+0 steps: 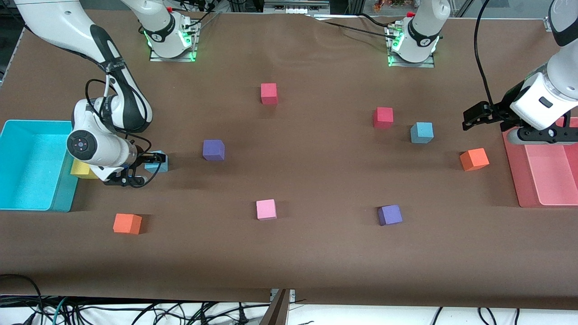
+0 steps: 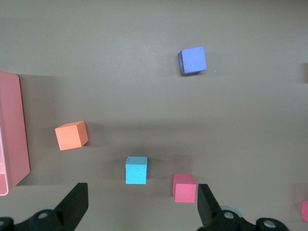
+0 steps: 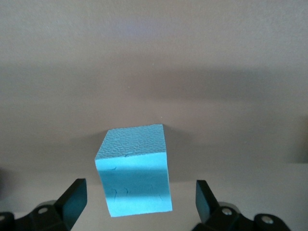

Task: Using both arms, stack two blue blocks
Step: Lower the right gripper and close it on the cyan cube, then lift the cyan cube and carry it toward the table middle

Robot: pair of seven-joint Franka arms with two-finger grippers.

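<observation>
My right gripper picks up the blue block by its flat sides next, to set up the two-block stack.
One blue block (image 1: 158,164) lies on the brown table beside the turquoise bin, toward the right arm's end. My right gripper (image 1: 150,168) is low around it and open. In the right wrist view this block (image 3: 134,168) sits between the fingers (image 3: 72,199) with a gap on each side. The second blue block (image 1: 421,132) lies toward the left arm's end, beside a red block (image 1: 383,117). My left gripper (image 1: 468,120) hangs open in the air above the table next to the pink tray. In the left wrist view it (image 2: 142,204) holds nothing, and the second block (image 2: 136,170) lies below it.
A turquoise bin (image 1: 27,162) and a yellow block (image 1: 81,169) sit by the right gripper. A pink tray (image 1: 542,171) lies under the left arm. Scattered around are purple blocks (image 1: 213,150) (image 1: 389,215), orange blocks (image 1: 127,223) (image 1: 474,159), a pink block (image 1: 266,209) and red blocks (image 1: 268,93).
</observation>
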